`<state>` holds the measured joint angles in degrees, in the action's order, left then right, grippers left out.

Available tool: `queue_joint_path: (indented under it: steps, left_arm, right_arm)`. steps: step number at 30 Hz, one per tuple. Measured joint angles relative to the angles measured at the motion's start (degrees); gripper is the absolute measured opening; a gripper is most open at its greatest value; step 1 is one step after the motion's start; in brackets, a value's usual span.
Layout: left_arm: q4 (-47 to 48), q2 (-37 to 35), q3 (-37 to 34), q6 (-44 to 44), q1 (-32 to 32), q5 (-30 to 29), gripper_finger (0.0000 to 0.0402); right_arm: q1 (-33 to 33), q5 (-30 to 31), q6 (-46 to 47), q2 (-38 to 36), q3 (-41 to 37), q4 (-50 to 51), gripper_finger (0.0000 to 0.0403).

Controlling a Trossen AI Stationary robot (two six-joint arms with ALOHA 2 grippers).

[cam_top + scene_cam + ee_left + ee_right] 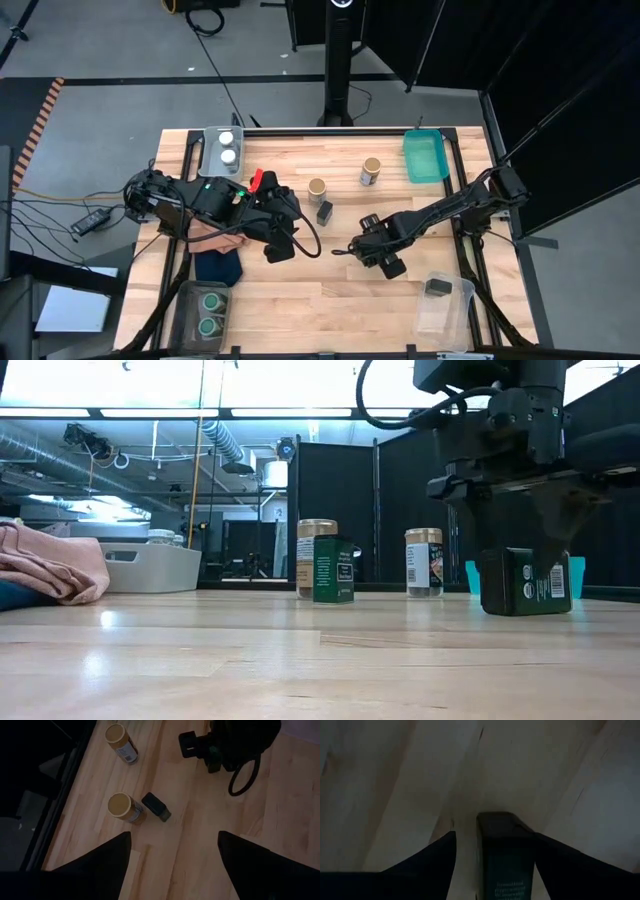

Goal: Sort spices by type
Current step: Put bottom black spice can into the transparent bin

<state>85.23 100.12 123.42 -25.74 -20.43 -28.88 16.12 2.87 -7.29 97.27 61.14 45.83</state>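
Note:
I will grab the black tin by its opposite sides with my right gripper next, to sort it into the clear bin [443,312] with its match.
My right gripper [495,850] is open and points down over a black tin [525,581] that lies on its side on the table. Its fingers stand on either side of the tin [506,855], with a clear gap at one finger and the other finger close against the tin's side. My left gripper [172,852] is open and hovers above bare wood near the table's middle [280,238]. Beyond it stand two tan-lidded jars [317,189] [371,172] and another black tin [325,211] beside the nearer jar. My right gripper comes at the black tin from above, fingers pointing down along two opposite sides. One finger [560,865] lies right beside the tin's side [532,845]; whether it touches cannot be told. The tin rests on the table.
A grey tray [208,150] at the far left holds two white-lidded jars. A clear bin [190,318] near left holds two green-lidded jars. A clear bin [445,310] near right holds a black tin. A teal bin [425,157] sits far right. Pink [215,238] and navy [218,266] cloths lie under the left arm.

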Motion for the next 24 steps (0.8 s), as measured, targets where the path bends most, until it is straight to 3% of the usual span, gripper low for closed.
queue_joint_path:
  steps: [13,24]
  left_arm:
    - [-0.02,0.00,0.00,-0.11,0.00,0.00,0.0302]
    - [-0.04,0.00,0.00,-0.11,0.00,0.00,0.0302]
  right_arm:
    - [-0.55,0.04,-0.02,0.17,-0.46,-2.98,0.0232]
    - [-0.55,0.66,0.04,0.17,-0.57,-3.17,0.0153]
